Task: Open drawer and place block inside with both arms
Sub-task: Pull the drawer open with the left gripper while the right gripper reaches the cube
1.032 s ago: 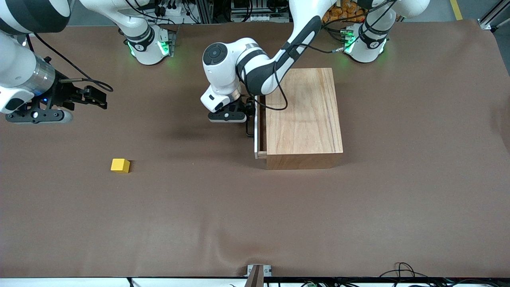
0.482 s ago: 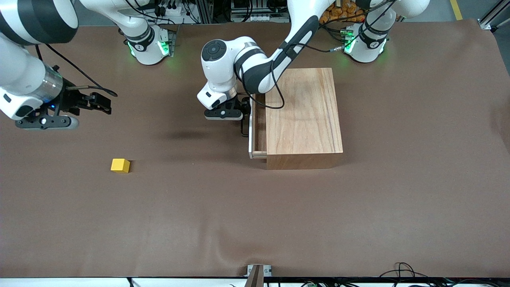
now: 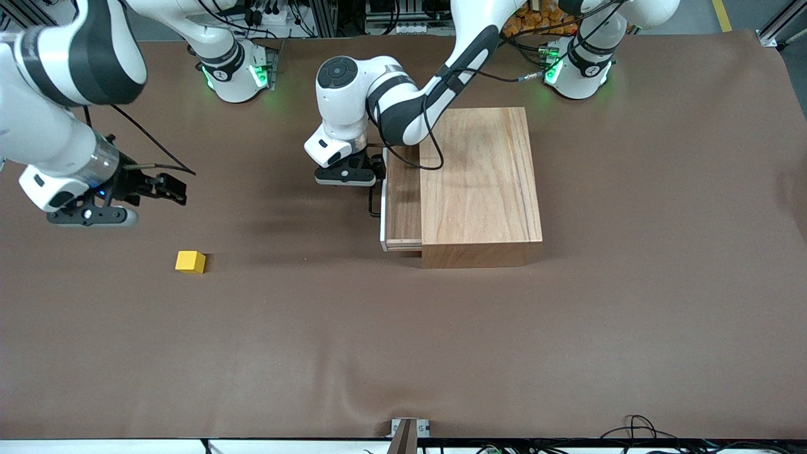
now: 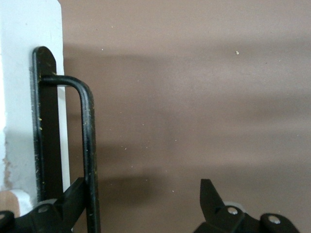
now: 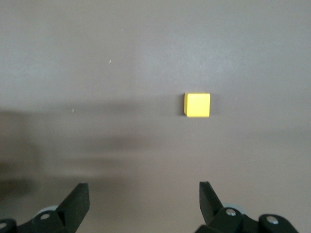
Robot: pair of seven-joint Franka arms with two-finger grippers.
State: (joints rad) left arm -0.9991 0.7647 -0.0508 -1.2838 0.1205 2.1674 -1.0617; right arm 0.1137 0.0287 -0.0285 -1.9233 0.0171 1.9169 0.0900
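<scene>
The right gripper grabs the yellow block by its opposite upright sides next, to place it inside the open drawer (image 3: 402,203).
The drawer (image 3: 402,203) stands partly pulled out of the light-wood box (image 3: 480,183), its tray showing bare inside. My left gripper (image 3: 373,174) is at the drawer's front and stays open. In the left wrist view one finger (image 4: 73,196) sits hooked against the black wire handle (image 4: 88,141) by the white front panel (image 4: 19,73), with the other finger (image 4: 210,196) well apart. The yellow block (image 3: 190,261) lies on the mat toward the right arm's end. My right gripper (image 3: 171,190) hangs open over the mat close to the block (image 5: 197,105), nothing between its jaws (image 5: 143,196).
A brown mat (image 3: 403,340) covers the table. The two green-lit arm bases (image 3: 236,72) (image 3: 577,69) stand along the edge farthest from the front camera. A small metal bracket (image 3: 408,429) sits at the nearest edge, with cables (image 3: 637,429) beside it.
The drawer has slid farther out toward the right arm's end, drawn by my left gripper. My right gripper has come closer to the block, still open.
</scene>
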